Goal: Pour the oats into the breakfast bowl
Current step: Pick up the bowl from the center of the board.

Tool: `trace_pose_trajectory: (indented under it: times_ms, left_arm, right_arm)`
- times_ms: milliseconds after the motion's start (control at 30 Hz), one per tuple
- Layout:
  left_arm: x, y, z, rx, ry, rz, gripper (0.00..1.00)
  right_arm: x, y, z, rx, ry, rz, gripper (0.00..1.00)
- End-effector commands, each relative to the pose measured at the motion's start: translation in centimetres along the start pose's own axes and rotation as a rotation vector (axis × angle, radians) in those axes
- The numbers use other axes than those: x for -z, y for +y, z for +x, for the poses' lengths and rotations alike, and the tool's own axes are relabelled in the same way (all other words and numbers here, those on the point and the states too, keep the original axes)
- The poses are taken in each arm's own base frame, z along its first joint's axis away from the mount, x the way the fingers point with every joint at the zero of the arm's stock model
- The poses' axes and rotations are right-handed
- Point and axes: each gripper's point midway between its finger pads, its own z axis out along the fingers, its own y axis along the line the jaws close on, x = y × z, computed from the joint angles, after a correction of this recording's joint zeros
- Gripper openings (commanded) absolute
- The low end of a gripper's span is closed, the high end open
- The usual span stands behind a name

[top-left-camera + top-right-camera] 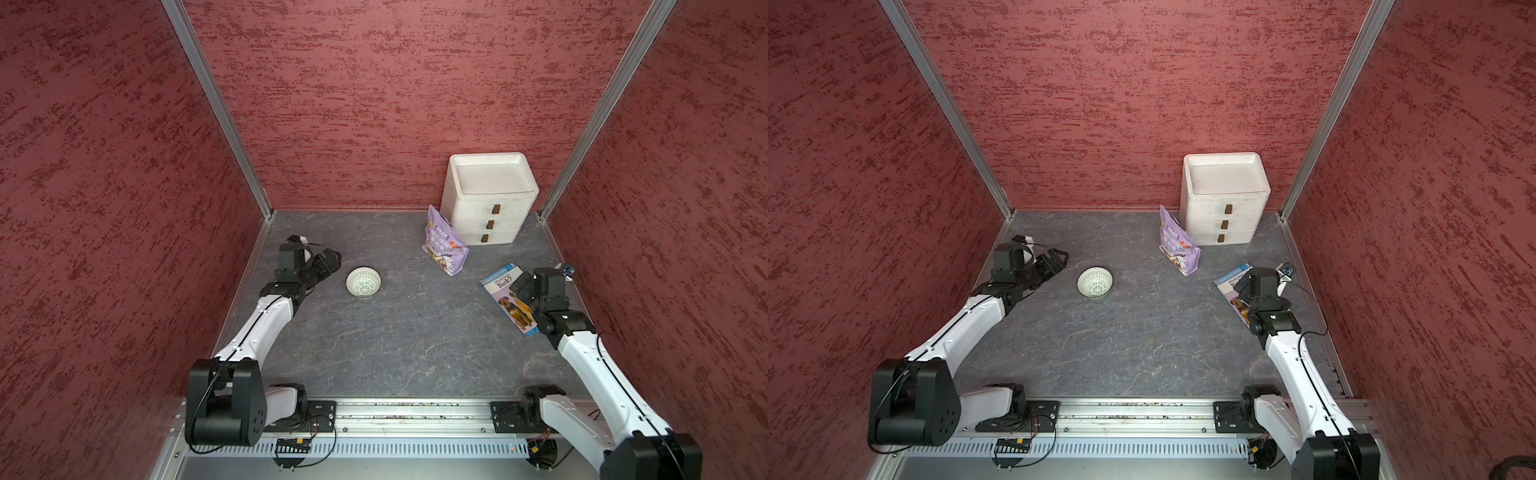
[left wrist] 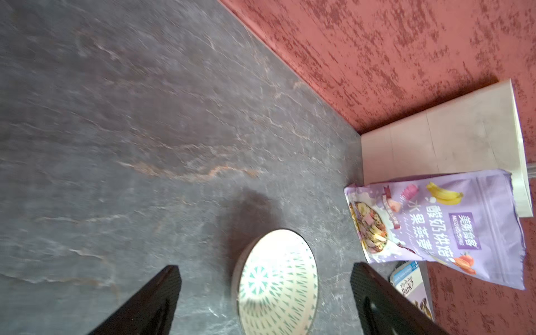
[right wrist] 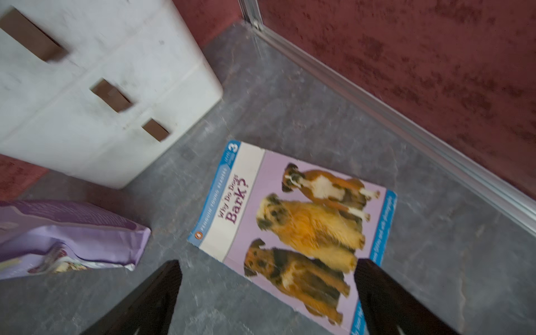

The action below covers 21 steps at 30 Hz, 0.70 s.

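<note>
My left gripper will next grab the breakfast bowl (image 1: 363, 282) by its rim on the side nearest that gripper, keeping it upright and open for pouring oats.
The breakfast bowl (image 1: 363, 282) (image 1: 1095, 282) is small, white and patterned inside. It sits empty on the grey floor left of centre. My left gripper (image 1: 328, 259) (image 1: 1054, 258) hovers just left of it, apart from it. In the left wrist view the left gripper (image 2: 265, 269) is open, and the bowl (image 2: 278, 284) lies ahead between its fingers. The lilac pouch (image 1: 445, 243) (image 1: 1178, 245) (image 2: 441, 229) stands at the back right; the oats are hidden inside it. My right gripper (image 1: 521, 286) (image 3: 266, 264) is open above the dog book, right of the pouch (image 3: 66, 235).
A white three-drawer box (image 1: 488, 199) (image 3: 101, 87) stands against the back wall behind the pouch. The blue dog book (image 1: 509, 295) (image 3: 290, 220) lies flat near the right wall. Red walls close in three sides, and a metal rail (image 1: 415, 415) runs along the front.
</note>
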Motion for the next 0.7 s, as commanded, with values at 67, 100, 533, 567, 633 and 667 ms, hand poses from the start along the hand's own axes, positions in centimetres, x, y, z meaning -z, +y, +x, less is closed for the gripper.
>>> trace_pose_trajectory:
  times_ms: [67,100,533,567,633,667]
  left_arm:
    - [-1.3,2.6,3.8,-0.003,0.115,-0.202,0.89]
    - [-1.7,3.1,4.5,0.006,0.139,-0.229,0.87]
    - [-4.8,3.0,8.6,-0.004,0.262,-0.261,0.69]
    - [-4.9,2.9,8.8,-0.005,0.269,-0.258,0.66]
    - [-5.2,3.0,9.1,-0.007,0.285,-0.268,0.53]
    - [-5.4,3.2,9.2,-0.005,0.292,-0.276,0.51]
  right_arm:
    - [1.1,0.3,3.0,0.012,0.183,-0.034,0.99]
    - [1.2,0.6,3.4,0.009,0.208,-0.051,0.98]
    - [0.5,1.9,6.7,0.078,0.356,-0.135,0.99]
    - [0.7,2.1,6.9,0.076,0.362,-0.155,0.99]
    - [1.2,2.1,7.0,0.073,0.361,-0.171,0.99]
    - [1.4,2.0,6.9,0.071,0.354,-0.172,0.99]
